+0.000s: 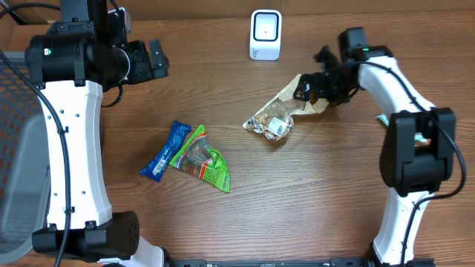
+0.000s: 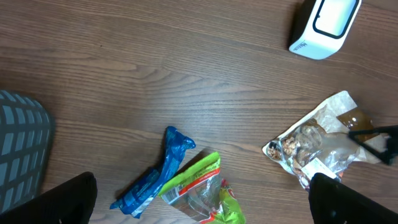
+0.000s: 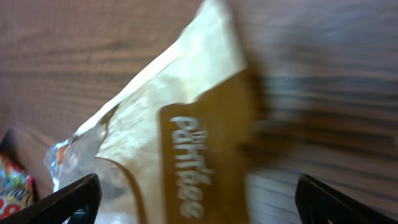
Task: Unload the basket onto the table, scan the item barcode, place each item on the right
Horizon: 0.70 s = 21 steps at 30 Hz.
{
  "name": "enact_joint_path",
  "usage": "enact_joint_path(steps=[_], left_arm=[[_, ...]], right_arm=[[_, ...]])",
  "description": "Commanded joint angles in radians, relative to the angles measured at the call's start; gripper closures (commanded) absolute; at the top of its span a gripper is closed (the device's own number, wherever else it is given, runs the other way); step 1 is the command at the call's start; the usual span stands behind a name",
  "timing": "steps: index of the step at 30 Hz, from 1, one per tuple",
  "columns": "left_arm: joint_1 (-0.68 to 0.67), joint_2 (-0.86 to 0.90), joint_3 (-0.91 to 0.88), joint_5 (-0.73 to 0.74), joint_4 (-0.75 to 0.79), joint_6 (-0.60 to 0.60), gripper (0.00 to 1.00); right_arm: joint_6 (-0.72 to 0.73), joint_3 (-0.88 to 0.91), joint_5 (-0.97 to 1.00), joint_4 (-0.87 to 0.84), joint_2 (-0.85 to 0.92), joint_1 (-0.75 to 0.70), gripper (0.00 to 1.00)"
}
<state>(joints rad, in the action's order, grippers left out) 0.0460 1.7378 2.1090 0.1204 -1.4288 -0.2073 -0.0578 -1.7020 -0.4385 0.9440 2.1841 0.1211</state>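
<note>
The white label has to stay uncovered for the barcode scan, so my right gripper should next grab the bag [image 2: 317, 146] of nuts by its brown top end [image 2: 359, 124].
A tan and clear bag of nuts [image 1: 276, 117] lies on the wooden table, its brown top pointing to the right. My right gripper [image 1: 310, 90] hangs open over that top end. In the right wrist view the bag [image 3: 186, 124] fills the space below my right gripper [image 3: 199, 202], and its dark fingertips [image 3: 68, 199] stand wide apart on either side without touching it. The white barcode scanner [image 1: 265, 35] stands at the back centre. My left gripper [image 1: 154, 61] is raised at the back left, open and empty, well away from the bag [image 2: 317, 146].
A blue packet [image 1: 165, 150] and a green packet [image 1: 204, 159] lie side by side left of centre, also seen as the blue packet [image 2: 155, 177] and green packet [image 2: 199, 196] under my left gripper [image 2: 199, 208]. A grey mesh bin [image 2: 22, 149] sits at the far left.
</note>
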Motion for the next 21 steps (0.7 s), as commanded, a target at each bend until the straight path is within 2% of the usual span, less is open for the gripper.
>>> enact_joint_path(steps=[1,5,7,8,9,10,12,14,21], left_arm=[[0.0,0.002,0.014,0.003,0.0,-0.006,0.0],[0.0,0.001,0.014,0.003,0.0,-0.006,0.0],[0.0,0.002,0.014,0.003,0.0,-0.006,0.0],[0.0,0.002,0.014,0.003,0.0,-0.006,0.0],[0.0,0.002,0.014,0.003,0.0,-0.006,0.0],[0.0,0.002,0.014,0.003,0.0,-0.006,0.0],[0.0,0.002,0.014,0.003,0.0,-0.006,0.0],[0.0,0.002,0.014,0.003,0.0,-0.006,0.01],[0.0,0.002,0.014,0.003,0.0,-0.006,0.0]], right_arm=[[-0.026,-0.014,-0.034,0.008,0.012,0.068,0.0],[-0.021,-0.013,-0.035,0.068,0.074,0.131,0.0],[-0.018,-0.012,-0.052,0.105,0.099,0.148,0.09],[-0.018,-0.012,-0.065,0.112,0.102,0.154,0.18],[-0.018,-0.011,-0.079,0.114,0.112,0.16,0.32],[-0.018,-0.01,-0.095,0.115,0.115,0.165,0.53],[-0.018,-0.006,-0.107,0.109,0.117,0.168,0.85],[-0.018,-0.006,-0.108,0.105,0.116,0.168,0.96],[-0.026,-0.035,-0.217,0.098,0.091,0.133,0.96]])
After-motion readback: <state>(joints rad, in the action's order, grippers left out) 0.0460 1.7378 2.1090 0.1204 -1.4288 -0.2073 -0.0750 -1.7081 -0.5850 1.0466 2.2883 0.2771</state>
